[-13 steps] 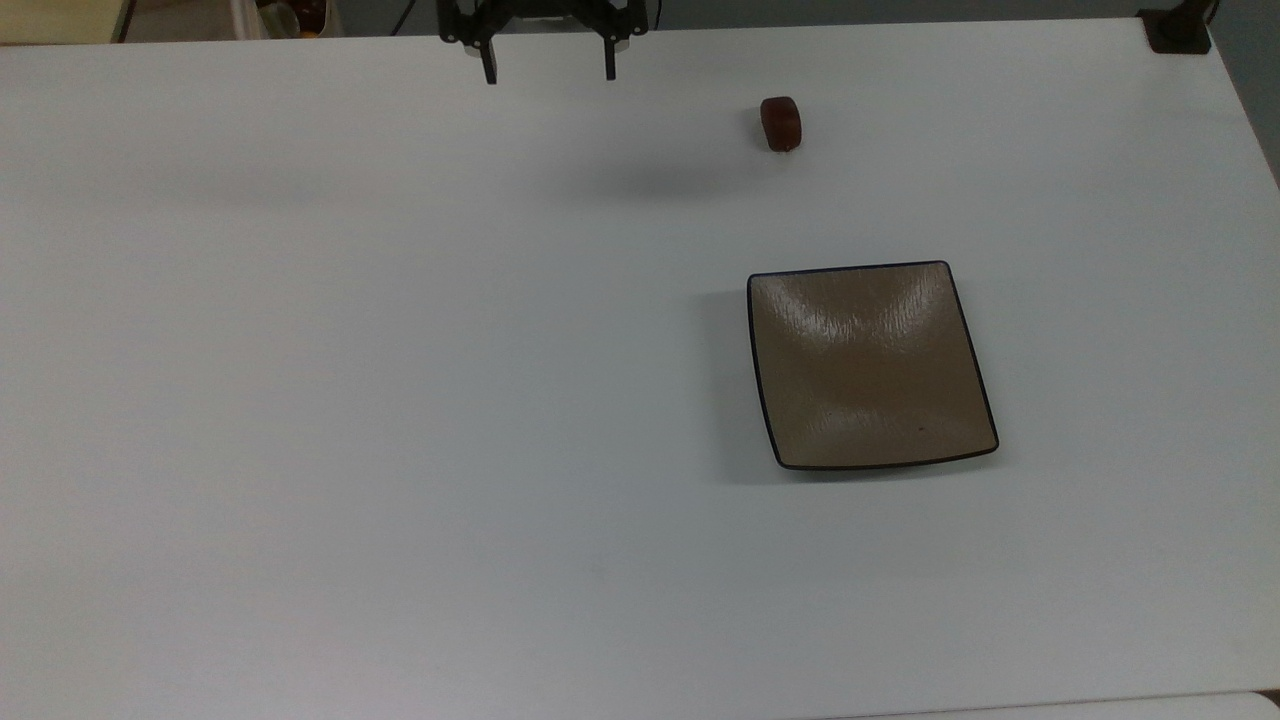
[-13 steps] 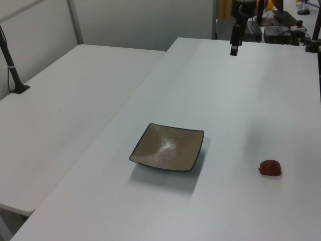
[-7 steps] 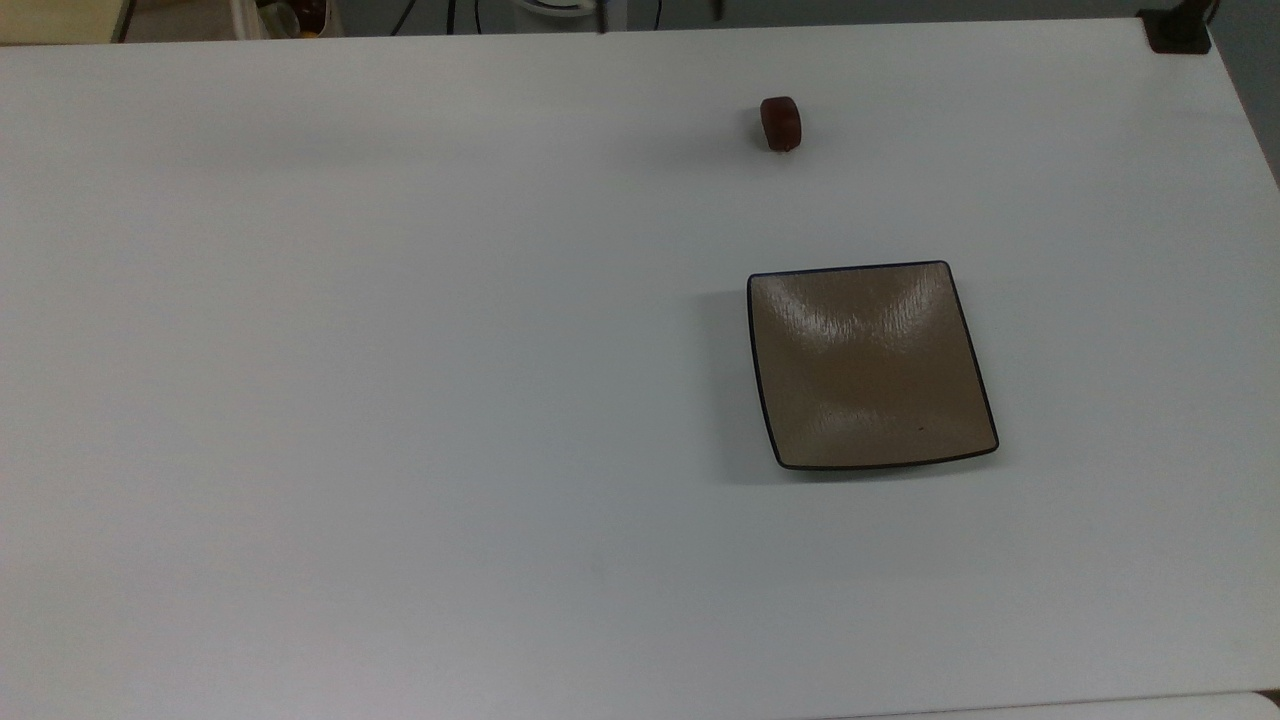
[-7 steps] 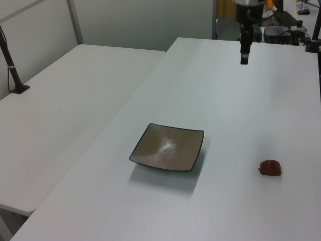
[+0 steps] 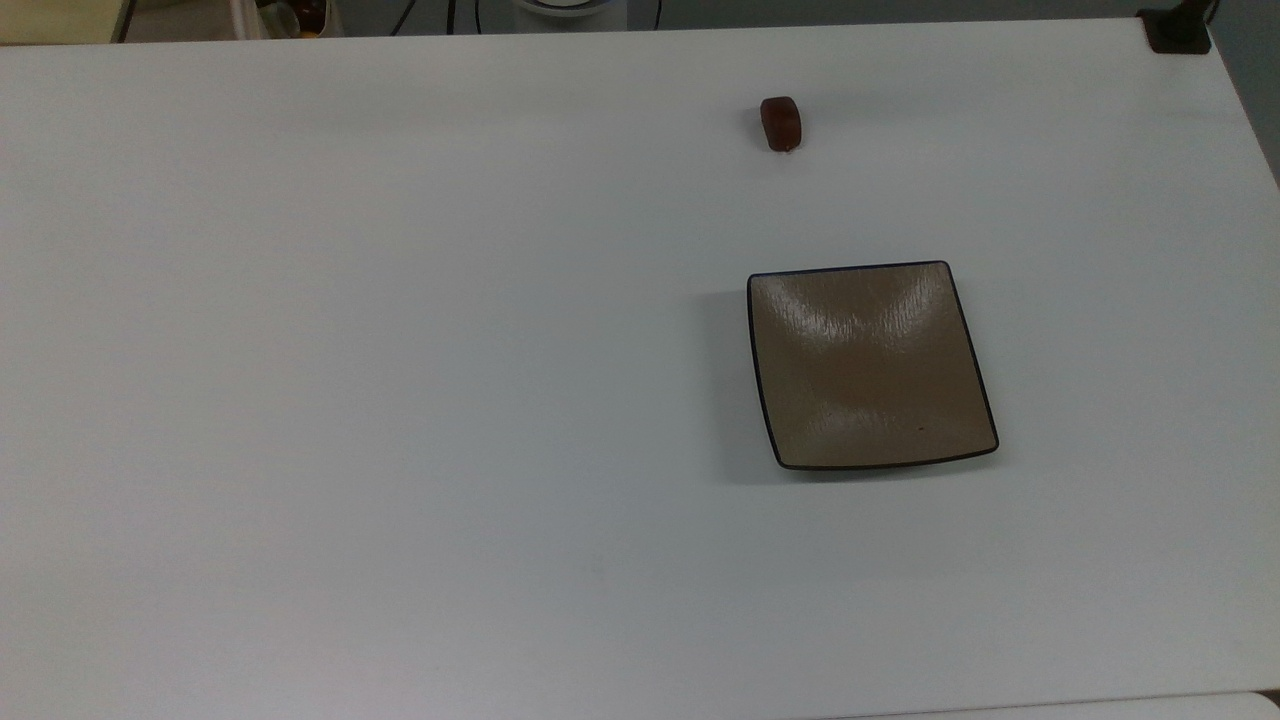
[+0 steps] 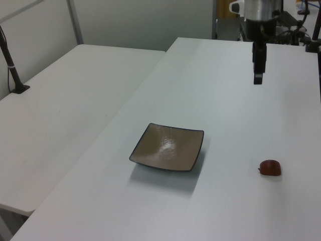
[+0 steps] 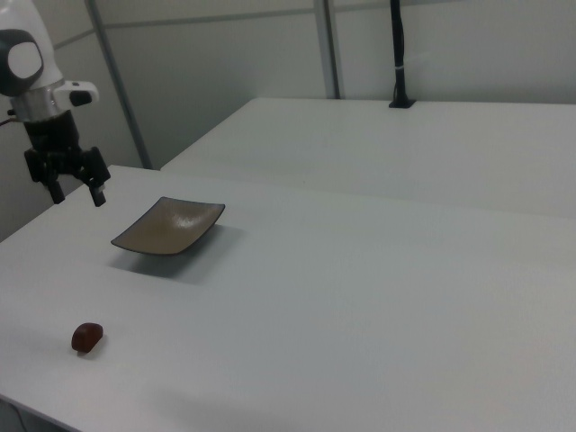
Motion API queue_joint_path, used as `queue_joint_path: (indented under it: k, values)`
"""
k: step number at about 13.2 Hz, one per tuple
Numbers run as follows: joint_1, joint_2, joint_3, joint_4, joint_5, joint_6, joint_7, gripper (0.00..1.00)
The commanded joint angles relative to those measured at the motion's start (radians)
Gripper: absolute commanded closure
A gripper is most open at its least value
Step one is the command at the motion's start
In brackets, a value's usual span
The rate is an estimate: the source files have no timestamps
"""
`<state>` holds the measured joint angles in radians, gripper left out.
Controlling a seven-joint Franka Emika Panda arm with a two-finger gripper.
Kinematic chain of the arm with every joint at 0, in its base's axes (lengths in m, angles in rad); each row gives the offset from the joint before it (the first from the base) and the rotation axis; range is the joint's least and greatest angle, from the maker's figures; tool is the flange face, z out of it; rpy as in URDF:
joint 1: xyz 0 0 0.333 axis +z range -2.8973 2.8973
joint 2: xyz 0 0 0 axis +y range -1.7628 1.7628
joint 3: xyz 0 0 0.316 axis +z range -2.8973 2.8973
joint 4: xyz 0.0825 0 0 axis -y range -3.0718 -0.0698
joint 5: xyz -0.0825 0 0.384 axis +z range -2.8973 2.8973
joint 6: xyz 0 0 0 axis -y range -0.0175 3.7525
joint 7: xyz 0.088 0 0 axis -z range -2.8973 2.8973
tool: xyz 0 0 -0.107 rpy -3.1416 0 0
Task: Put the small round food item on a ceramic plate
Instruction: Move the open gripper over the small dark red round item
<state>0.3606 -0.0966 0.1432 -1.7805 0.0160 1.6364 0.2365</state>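
I should next grab the small round food item by its glossy round body with my gripper, and then it can go on the ceramic plate.
The small round food item is a glossy reddish-brown lump lying alone on the white table, also seen near the left view's right edge and at the right view's lower left. The ceramic plate is square and tan-brown with a thin dark rim; it sits bare on the table, well apart from the lump. My gripper hangs in the air above the table, open with nothing between its fingers. In the left view the gripper hangs edge-on, beyond the lump and high above it.
A second white table adjoins along the plate's side. Black posts stand on clamps at table edges. Equipment and cables sit behind the table's far end. The table top is broad.
The gripper has moved rightward and lower in the left view, toward the lump's side, and has left the top view's upper edge. It stays open. Lump and plate have not moved.
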Motion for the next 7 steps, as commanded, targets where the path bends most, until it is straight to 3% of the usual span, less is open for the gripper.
queue_joint_path:
  k: [1, 3, 7]
  values:
    - [0.006, -0.025, 0.042, -0.069, 0.010, -0.006, 0.052, 0.00]
    - [0.011, -0.038, 0.075, -0.144, 0.031, 0.009, 0.055, 0.00]
    - [0.023, -0.054, 0.076, -0.261, 0.079, 0.089, 0.050, 0.00]
